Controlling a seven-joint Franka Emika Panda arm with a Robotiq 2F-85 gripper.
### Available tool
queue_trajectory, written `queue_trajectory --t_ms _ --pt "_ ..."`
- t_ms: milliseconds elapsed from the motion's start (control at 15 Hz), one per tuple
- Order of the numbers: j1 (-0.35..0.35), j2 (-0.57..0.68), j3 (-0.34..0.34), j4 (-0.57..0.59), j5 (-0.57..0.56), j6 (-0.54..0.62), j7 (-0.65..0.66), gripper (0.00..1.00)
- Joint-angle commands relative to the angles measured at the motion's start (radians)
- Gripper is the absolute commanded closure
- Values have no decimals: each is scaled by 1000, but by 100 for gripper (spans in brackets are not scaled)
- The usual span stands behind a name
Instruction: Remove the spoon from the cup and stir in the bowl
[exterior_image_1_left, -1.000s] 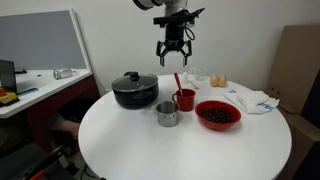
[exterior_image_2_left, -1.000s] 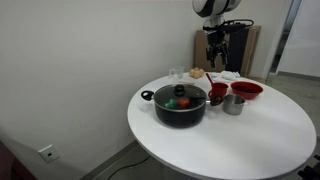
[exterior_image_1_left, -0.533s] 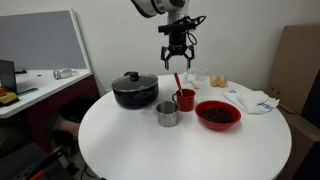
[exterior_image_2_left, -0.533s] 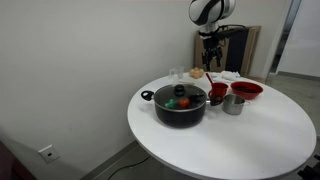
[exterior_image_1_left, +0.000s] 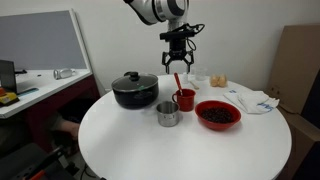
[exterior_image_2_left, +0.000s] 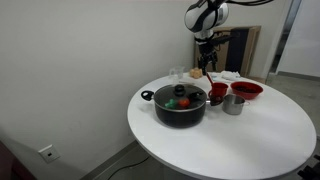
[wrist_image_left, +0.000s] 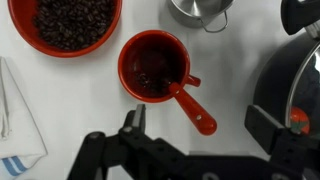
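The gripper reaches the spoon and grabs the end of its handle next, leaving the spoon's head free to stir in the bowl (wrist_image_left: 66, 22).
The red-orange spoon (wrist_image_left: 188, 103) stands in the small red cup (wrist_image_left: 150, 63), its handle leaning over the rim; it also shows in an exterior view (exterior_image_1_left: 178, 84) with the cup (exterior_image_1_left: 185, 100). The wide red bowl (wrist_image_left: 66, 22) holds dark contents; it shows in both exterior views (exterior_image_1_left: 217, 114) (exterior_image_2_left: 247, 89). My gripper (wrist_image_left: 200, 122) is open and empty, hanging above the spoon's handle end, seen high over the cup in an exterior view (exterior_image_1_left: 177, 58).
A black lidded pot (exterior_image_1_left: 134, 90) stands beside the cup, with a shiny steel cup (exterior_image_1_left: 168, 114) in front. Glasses and a white cloth (exterior_image_1_left: 255, 101) lie behind the bowl on the round white table (exterior_image_1_left: 150, 145).
The gripper has shifted slightly toward the spot above the cup and spoon. It stays open. The objects on the table have not moved.
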Motion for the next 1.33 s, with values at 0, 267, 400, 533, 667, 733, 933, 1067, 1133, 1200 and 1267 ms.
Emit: queue_trajectory --t_ms 0,267,400,533,667,733,933,1067,1133,1200,1267 --pt "4 54 5 82 -19 -23 15 0" --pt "11 80 -3 114 -26 -47 29 0" --pt "14 90 -4 127 -30 -58 33 0" --pt "18 96 -4 133 -35 -65 41 0" --pt "21 103 -4 142 -39 -72 44 3" --pt "23 106 -5 146 -41 -76 47 18" --pt "29 109 -6 152 -46 -85 60 37" --pt "32 109 -7 153 -49 -88 66 53" --pt "34 108 -7 154 -50 -91 69 62" --pt "36 106 -7 154 -50 -93 74 68" --pt "38 104 -8 157 -51 -100 81 75"
